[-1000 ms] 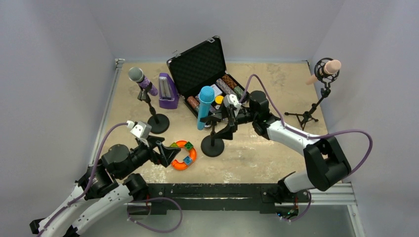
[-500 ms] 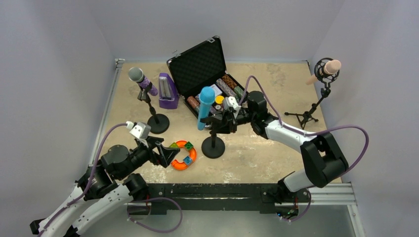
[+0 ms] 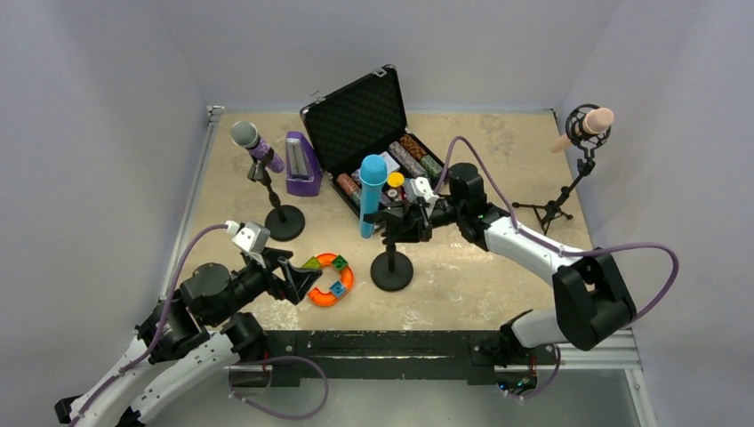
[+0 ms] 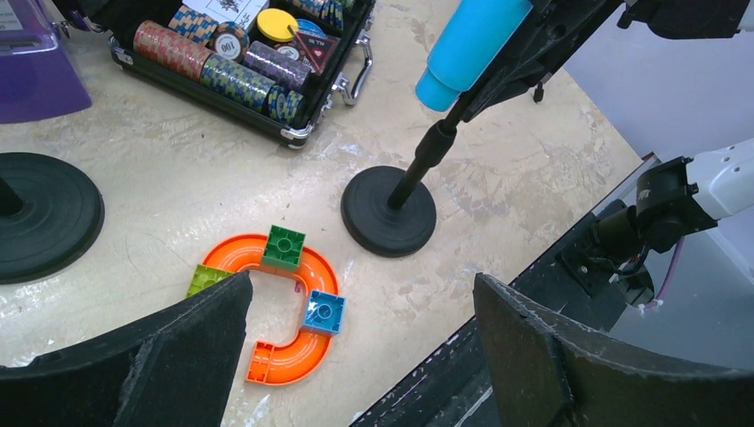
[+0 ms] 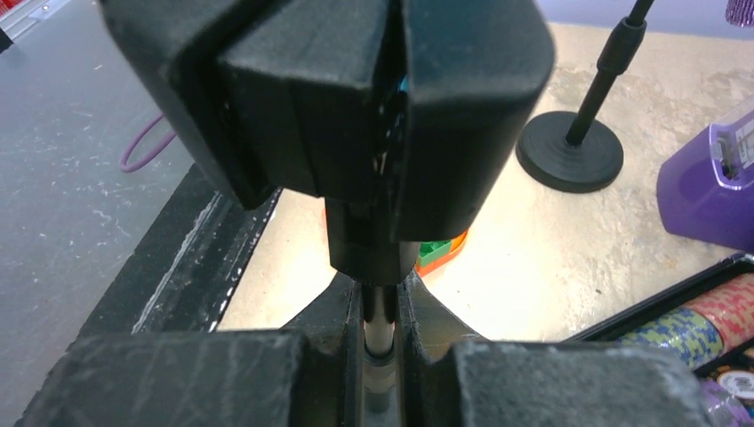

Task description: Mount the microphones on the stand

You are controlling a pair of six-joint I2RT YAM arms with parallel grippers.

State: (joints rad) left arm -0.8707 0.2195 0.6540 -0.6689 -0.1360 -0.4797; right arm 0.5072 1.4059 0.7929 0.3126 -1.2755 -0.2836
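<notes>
The middle stand would come up with the cyan-blue microphone in its clip (image 5: pixel 356 116) if I raised my right gripper now, because my right gripper holds the middle stand's thin pole (image 5: pixel 380 326).
The cyan-blue microphone (image 3: pixel 371 191) sits tilted in the clip of the middle stand (image 3: pixel 392 270). My right gripper (image 3: pixel 399 224) is shut on that stand's thin pole (image 5: pixel 381 313), just under the black clip (image 5: pixel 356 116). The glittery purple microphone (image 3: pixel 256 144) rests in the left stand (image 3: pixel 284 222). The pale pink microphone (image 3: pixel 590 124) sits in the tripod stand (image 3: pixel 553 212) at the far right. My left gripper (image 3: pixel 302 276) hangs open over the table's front, with nothing between its fingers (image 4: pixel 187 356). From the left wrist, the cyan microphone (image 4: pixel 471 40) and the stand base (image 4: pixel 389 211) show ahead.
An open black case (image 3: pixel 356 111) of poker chips lies at the back, and a purple metronome-shaped box (image 3: pixel 302 166) stands beside it. An orange curved toy track (image 3: pixel 331 279) with coloured bricks lies by my left gripper. Walls close in on three sides.
My right gripper has shut on the middle stand's pole. That stand, with the cyan microphone, has shifted slightly right and nearer. The left arm has stayed still.
</notes>
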